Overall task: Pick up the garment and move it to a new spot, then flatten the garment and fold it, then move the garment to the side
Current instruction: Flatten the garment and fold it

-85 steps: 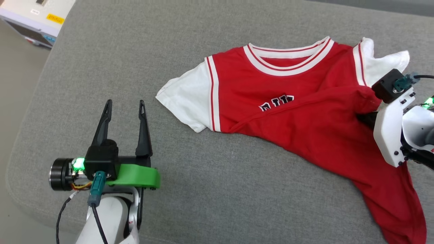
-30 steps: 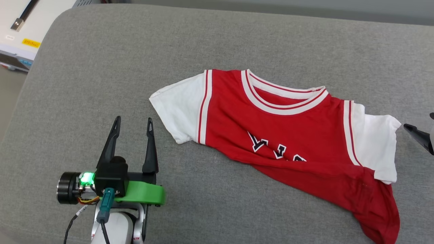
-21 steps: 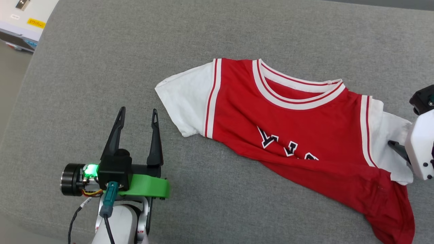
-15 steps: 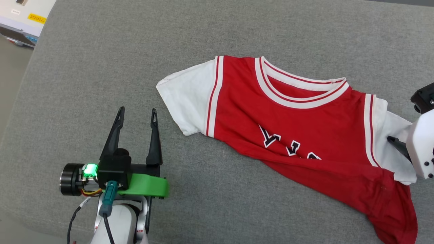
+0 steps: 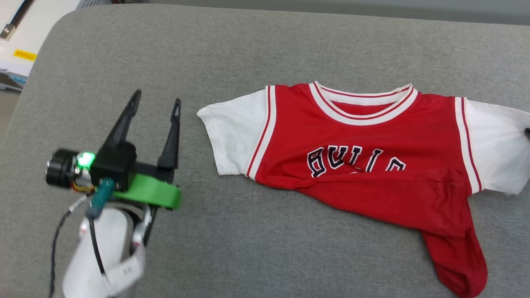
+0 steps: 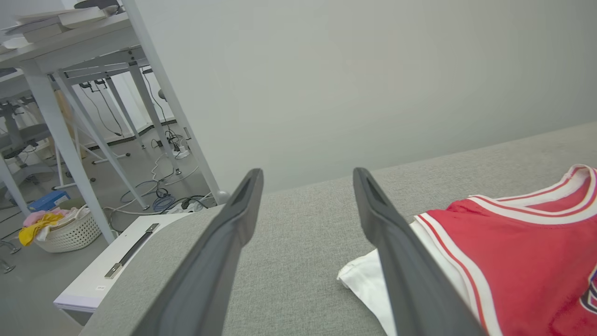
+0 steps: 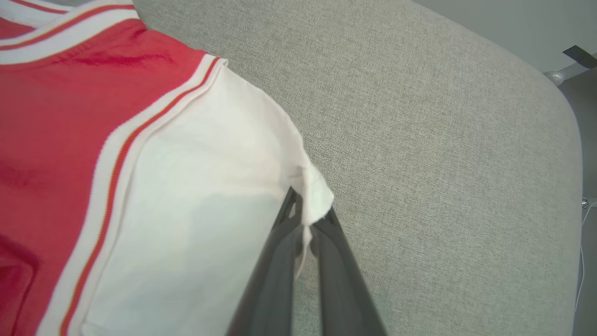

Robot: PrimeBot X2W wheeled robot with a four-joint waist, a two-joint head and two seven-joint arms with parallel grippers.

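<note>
My left gripper grabs the garment by the end of its white sleeve next, since the red body (image 5: 362, 144) lies folded over itself on the cushion and still needs to be spread out.
The garment (image 5: 364, 165), a red T-shirt with white sleeves, lies front up on the grey cushion (image 5: 265, 45). Its collar points away from me. The lower hem is folded up over the black-and-white lettering and trails off to the lower right. My right gripper (image 7: 308, 210) is shut on the edge of the right white sleeve (image 7: 210, 196), and one dark fingertip (image 5: 527, 133) shows at the head view's right edge. My left gripper (image 5: 157, 98) stands open just left of the left sleeve (image 5: 234, 136), touching nothing. In the left wrist view the garment (image 6: 527, 261) lies right of that open left gripper (image 6: 308, 173).
The cushion's rounded left edge (image 5: 16, 124) drops to the floor. A white box (image 5: 18, 37) sits beyond the upper left corner. In the left wrist view, white table legs (image 6: 70, 140), a laundry basket (image 6: 65, 231) and floor cables stand past that edge.
My right gripper closed on the right sleeve and drew it out to the right, so more of the lettering shows. My left gripper moved forward beside the left sleeve. The camera shifted too.
</note>
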